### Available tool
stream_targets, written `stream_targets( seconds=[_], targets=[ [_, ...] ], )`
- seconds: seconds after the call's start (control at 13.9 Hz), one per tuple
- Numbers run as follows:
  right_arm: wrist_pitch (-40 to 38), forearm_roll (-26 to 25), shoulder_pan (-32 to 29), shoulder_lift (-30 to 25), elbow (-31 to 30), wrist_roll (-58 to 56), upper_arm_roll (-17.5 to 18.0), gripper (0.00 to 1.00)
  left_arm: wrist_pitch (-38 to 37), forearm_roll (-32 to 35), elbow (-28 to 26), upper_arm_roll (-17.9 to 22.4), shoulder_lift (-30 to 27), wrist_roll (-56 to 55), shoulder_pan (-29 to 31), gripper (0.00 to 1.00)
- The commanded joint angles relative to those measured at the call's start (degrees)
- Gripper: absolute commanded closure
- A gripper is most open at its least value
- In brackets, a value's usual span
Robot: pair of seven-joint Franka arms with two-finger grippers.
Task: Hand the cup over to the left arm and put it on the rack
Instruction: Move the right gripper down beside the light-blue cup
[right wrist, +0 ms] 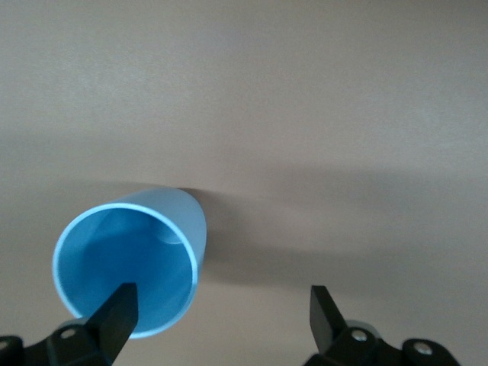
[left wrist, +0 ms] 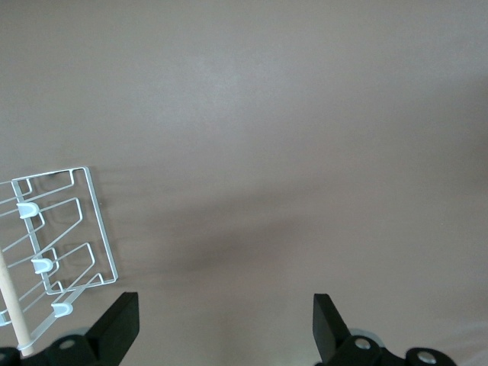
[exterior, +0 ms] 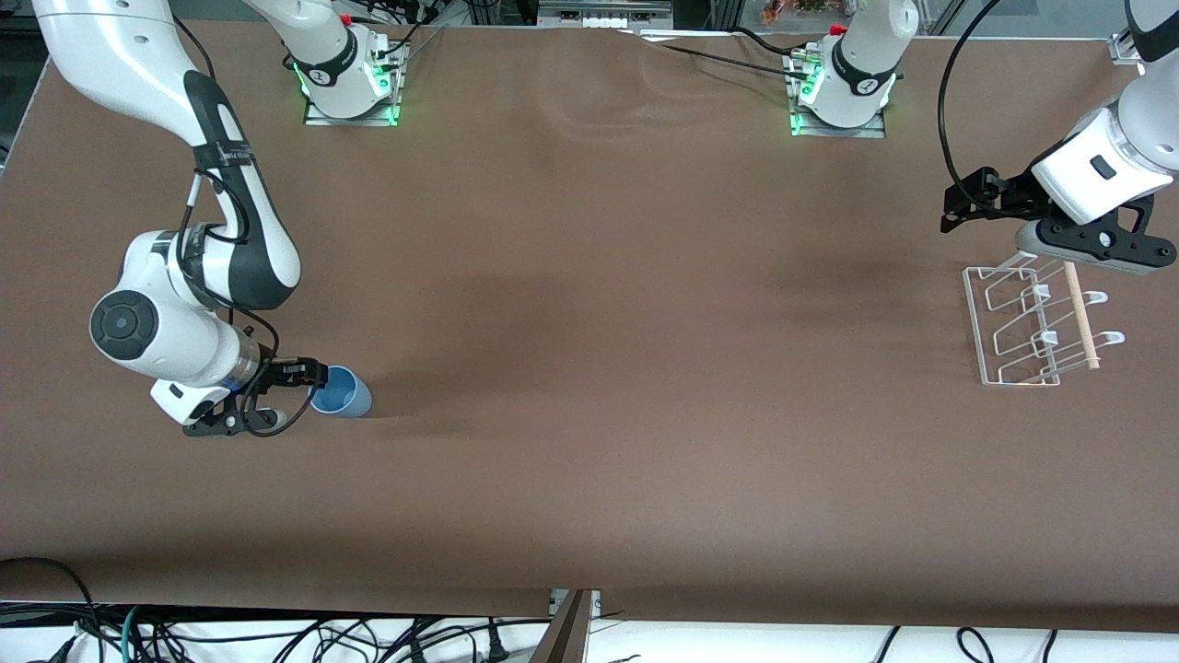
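Observation:
I need to lower my right gripper before it closes on the cup, because its fingers only reach the cup's rim and do not reach the cup's side [exterior: 360, 400] yet.
The light-blue cup [exterior: 341, 392] stands upright on the brown table, near the right arm's end. Its open mouth faces up toward my right gripper [exterior: 295, 396]. That gripper is open and over the table, right at the cup's mouth. In the right wrist view the cup [right wrist: 130, 259] sits off toward one finger [right wrist: 114, 316], which overlaps its rim; the gap of the right gripper [right wrist: 221, 305] is mostly bare table. My left gripper [exterior: 953, 207] is open and empty, over the table beside the white wire rack [exterior: 1032, 322] with its wooden dowel [exterior: 1080, 313]. In the left wrist view, the rack [left wrist: 69, 236] lies beside the left gripper [left wrist: 225, 305].
The two arm bases [exterior: 350, 83] [exterior: 838, 92] stand along the table's edge farthest from the front camera. Loose cables [exterior: 276, 635] hang below the table's near edge. The brown tabletop [exterior: 645, 322] stretches between cup and rack.

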Motion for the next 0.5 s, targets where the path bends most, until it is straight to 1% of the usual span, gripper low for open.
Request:
stream_targets(
  seconds=[0.0,0.29,0.43],
  targets=[
    [1.89,0.97,-0.49,0.57,-0.33,0.15,0.39,0.00,0.08,1.16,0.85,-0.18,0.18,-0.52,-0.11,0.00],
    [2.33,1.15,-0.49,1.45,-0.33,0.23,0.39,0.00,0.08,1.16,0.85,-0.18,0.18,-0.52,-0.11,0.00],
    [2.86,2.63,-0.49,1.72,-0.33,0.23,0.48,0.00,0.08,1.16,0.85,-0.18,0.18,-0.52,-0.11,0.00]
  ],
)
